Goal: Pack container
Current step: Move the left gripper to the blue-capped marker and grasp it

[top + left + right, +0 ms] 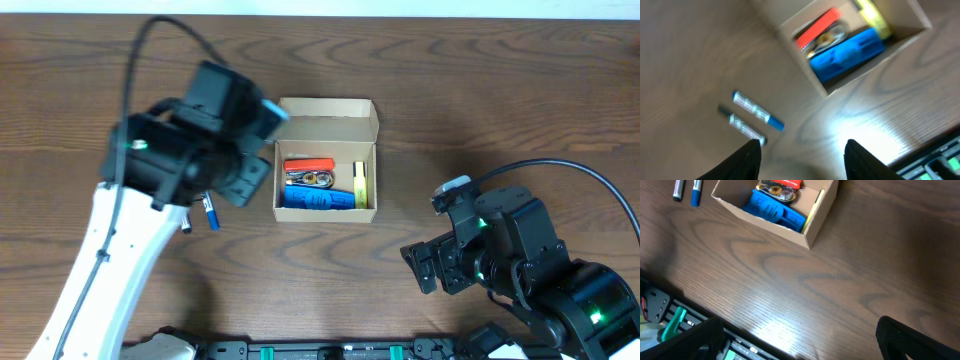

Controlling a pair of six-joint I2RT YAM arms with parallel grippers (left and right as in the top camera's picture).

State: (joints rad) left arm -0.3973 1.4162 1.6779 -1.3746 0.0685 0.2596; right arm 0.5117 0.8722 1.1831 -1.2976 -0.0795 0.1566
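Observation:
I need to grab the blue-capped pen across its white body with my left gripper next and leave its blunt blue end free. Then I can pack the pen into the box [326, 158].
The tan cardboard box [326, 158] stands open at the table's middle, its flap lid folded back. Inside lie a blue object [315, 200], a red object [307, 165], a metal piece and a yellow item [360, 184]. The box also shows in the left wrist view [850, 75] and in the right wrist view [810, 230]. Two pens [210, 212] lie on the table left of the box, a blue-capped one [757, 110] and a dark one [742, 127]. My left gripper [802, 150] is open and empty, above the pens. My right gripper [800, 340] is open and empty near the front edge.
The wooden table has a black rail with green parts [670, 320] along its front edge. The left arm's body [190, 140] hangs over the table left of the box. The right arm [500, 250] sits at the front right.

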